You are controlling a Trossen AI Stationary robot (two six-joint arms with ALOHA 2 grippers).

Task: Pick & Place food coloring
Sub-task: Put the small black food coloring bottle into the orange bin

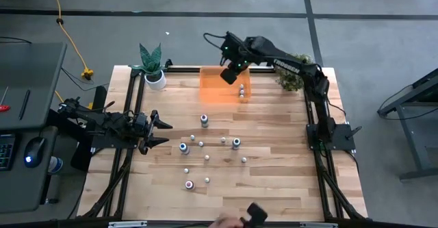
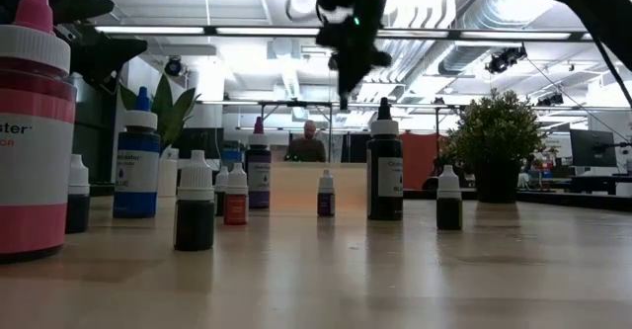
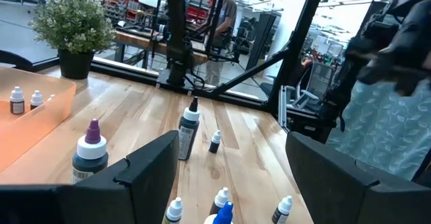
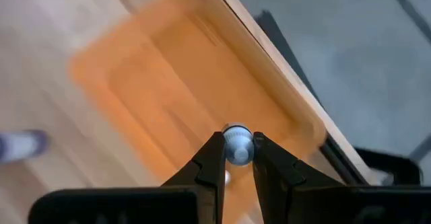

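Note:
The small bottle hangs above the orange tray. My right gripper should keep holding the bottle and lower it about 15 cm into the tray first, then let go.
Several food coloring bottles stand upright on their bases in the middle of the wooden table, among them a dark one and a blue one. Three small ones stand in the orange tray at the far edge. My right gripper hangs above that tray, shut on one small bottle. My left gripper waits open at the table's left side, level and holding nothing. My right gripper pinches a small pale-capped bottle between its two fingers, one on each side just below its round top. The fingers slant down from above, and the bottle's top faces back along them. The bottle is lifted clear above the orange tray.
One potted plant stands at the far left corner and another at the far right. A person's hand with a dark device shows at the near edge. Bare wood lies between the tray and the loose bottles.

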